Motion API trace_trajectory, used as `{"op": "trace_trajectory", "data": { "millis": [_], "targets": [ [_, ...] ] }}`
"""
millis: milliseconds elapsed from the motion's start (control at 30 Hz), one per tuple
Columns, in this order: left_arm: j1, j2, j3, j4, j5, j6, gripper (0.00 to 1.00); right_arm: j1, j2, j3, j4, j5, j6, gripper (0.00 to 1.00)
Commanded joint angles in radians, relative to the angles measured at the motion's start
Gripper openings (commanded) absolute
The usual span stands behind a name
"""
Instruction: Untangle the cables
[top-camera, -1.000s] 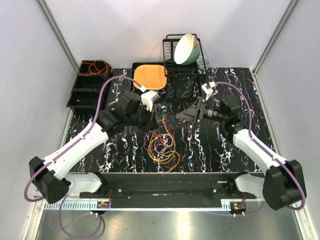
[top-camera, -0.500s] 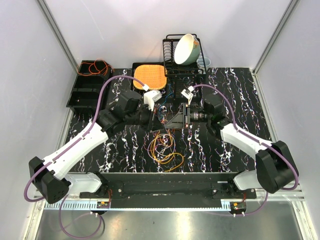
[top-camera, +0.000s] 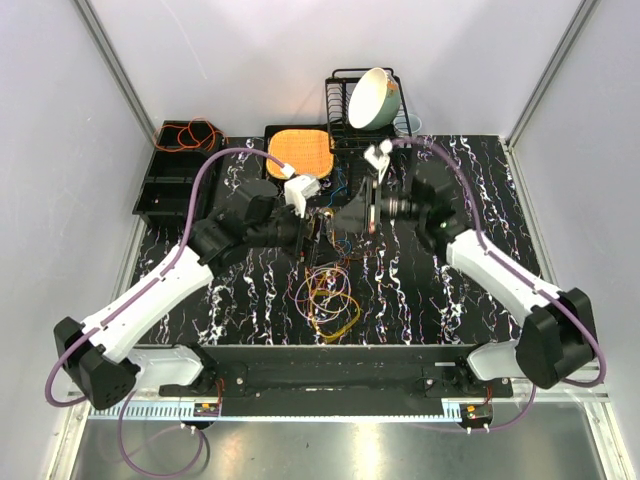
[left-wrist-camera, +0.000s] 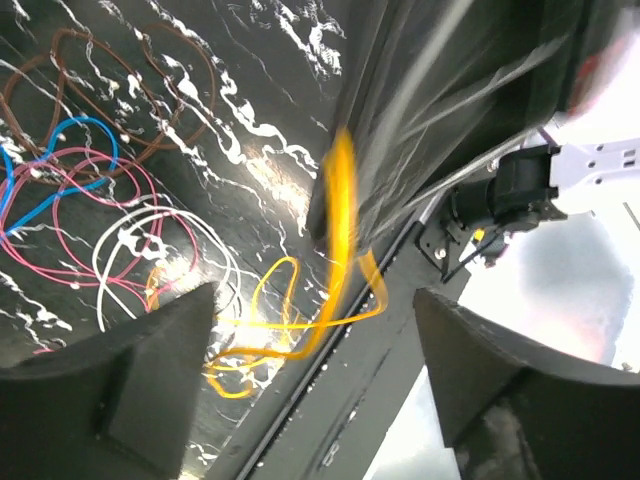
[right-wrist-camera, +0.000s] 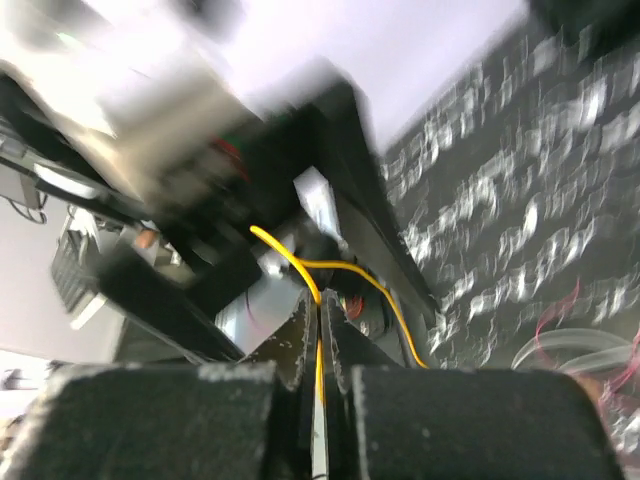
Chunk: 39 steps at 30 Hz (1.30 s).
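Observation:
Next, my left gripper grabs the yellow cable by its hanging piece beside my right gripper's fingers, so that it can take the cable over and carry it to the black bin with the orange cable.
The cables lie in a tangled heap of orange, yellow, red and purple loops at the mat's front centre. Above it my two grippers meet tip to tip. My right gripper is shut on a yellow cable, which runs up out of its closed fingertips. My left gripper stands open, its fingers wide apart, and the yellow cable hangs blurred between them, touching neither. Pink, blue and white loops lie on the mat below. From above, the left gripper sits just left of the right gripper.
A black dish rack with a tilted bowl stands at the back. An orange woven mat lies to its left. A black bin at the far left holds an orange cable. Grey walls enclose the table.
My right arm swung left to the left gripper and shut on the yellow cable. The left gripper, shut before, has opened. The heap on the mat shifted slightly.

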Motion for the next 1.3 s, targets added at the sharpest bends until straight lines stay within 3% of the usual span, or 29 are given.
{"op": "trace_trajectory", "data": {
  "millis": [0,167,300,533,633,767,800,833,900,1000,1033,1133,1167,1267],
  "targets": [
    [0.003,-0.094,-0.01,0.121,-0.011,-0.021,0.89,0.007,-0.073,0.254,-0.185,0.076,-0.129,0.0],
    [-0.002,-0.163,-0.07,0.213,-0.011,-0.056,0.92,0.006,-0.073,0.346,-0.228,0.142,-0.128,0.0],
    [-0.033,-0.194,-0.112,0.284,-0.094,-0.062,0.93,0.007,-0.076,0.343,-0.206,0.165,-0.08,0.0],
    [-0.163,-0.147,-0.101,0.353,-0.247,-0.025,0.93,0.007,-0.092,0.338,-0.208,0.221,-0.059,0.0],
    [-0.229,-0.088,-0.075,0.353,-0.333,-0.019,0.88,0.007,-0.095,0.347,-0.219,0.246,-0.051,0.0],
    [-0.31,-0.031,-0.041,0.341,-0.564,-0.035,0.64,0.007,-0.107,0.349,-0.226,0.275,-0.039,0.0],
    [-0.323,-0.024,-0.038,0.333,-0.601,-0.039,0.42,0.007,-0.11,0.344,-0.229,0.287,-0.039,0.0],
    [-0.339,-0.021,-0.033,0.329,-0.631,-0.051,0.26,0.009,-0.119,0.343,-0.237,0.297,-0.04,0.0],
    [-0.343,-0.025,-0.024,0.317,-0.663,-0.058,0.0,0.007,-0.131,0.34,-0.258,0.341,-0.059,0.0],
    [-0.344,-0.033,0.017,0.241,-0.744,-0.048,0.0,0.006,-0.16,0.344,-0.384,0.454,-0.104,0.0],
    [-0.344,-0.036,0.034,0.214,-0.769,-0.038,0.0,0.007,-0.167,0.346,-0.416,0.497,-0.124,0.15],
    [-0.297,-0.039,0.111,0.094,-0.876,0.002,0.0,0.005,-0.199,0.354,-0.57,0.764,-0.164,0.73],
    [-0.262,-0.042,0.137,0.047,-0.864,0.011,0.0,0.005,-0.208,0.349,-0.606,0.929,-0.169,0.8],
    [-0.043,-0.053,0.174,-0.002,-0.733,0.027,0.0,0.007,-0.246,0.3,-0.705,1.172,-0.172,0.93]
  ]
}}
